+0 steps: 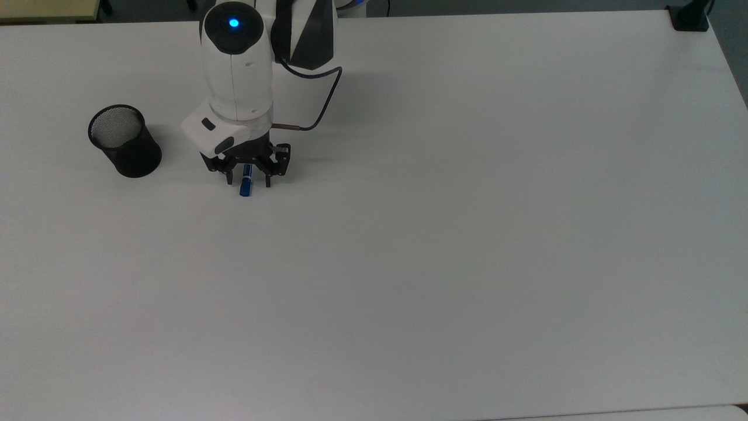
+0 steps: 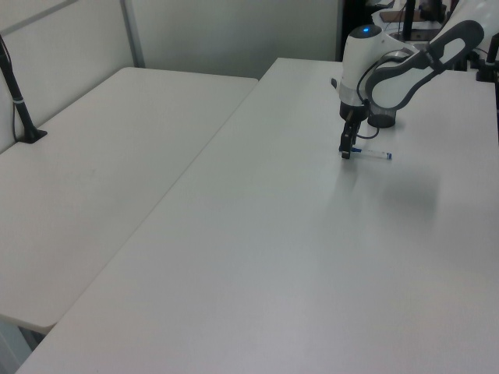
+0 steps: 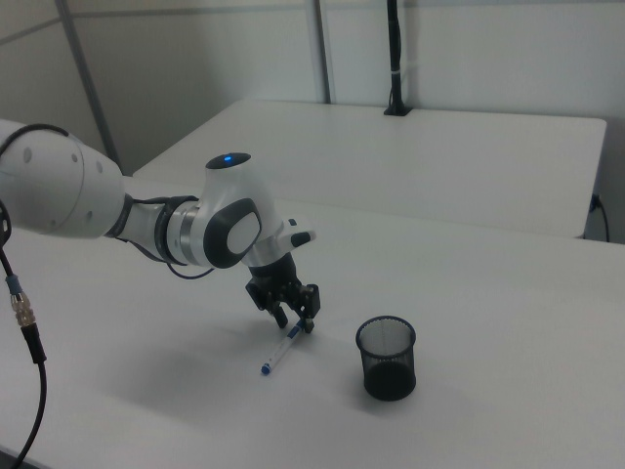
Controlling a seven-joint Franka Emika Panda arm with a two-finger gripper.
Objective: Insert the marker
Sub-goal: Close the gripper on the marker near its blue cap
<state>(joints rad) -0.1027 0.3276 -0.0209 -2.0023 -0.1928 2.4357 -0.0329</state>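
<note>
My gripper grabs the marker by its blue cap end (image 2: pixel 356 150) next, to put the marker into the mesh cup (image 2: pixel 383 119).
The marker (image 1: pixel 245 187) lies flat on the white table (image 1: pixel 467 234); its blue cap end pokes out below my gripper (image 1: pixel 249 180) in the top view. The gripper is open, low over the table, with one finger on each side of the marker near the cap. The arm hides most of the white barrel in the top view. In the left view the barrel of the marker (image 2: pixel 376 154) runs right from the gripper (image 2: pixel 346 150). In the right view the marker (image 3: pixel 278 354) stretches from the gripper (image 3: pixel 294 320) toward the lower left. The black mesh cup (image 1: pixel 124 141) stands upright at the top view's left, apart from the gripper.
The cup (image 3: pixel 387 358) is at the right view's right of the gripper; in the left view the cup (image 2: pixel 383 121) sits just behind the arm. A black clamp post (image 1: pixel 689 16) occupies the far right corner. A second table (image 2: pixel 117 156) adjoins on the left view's left.
</note>
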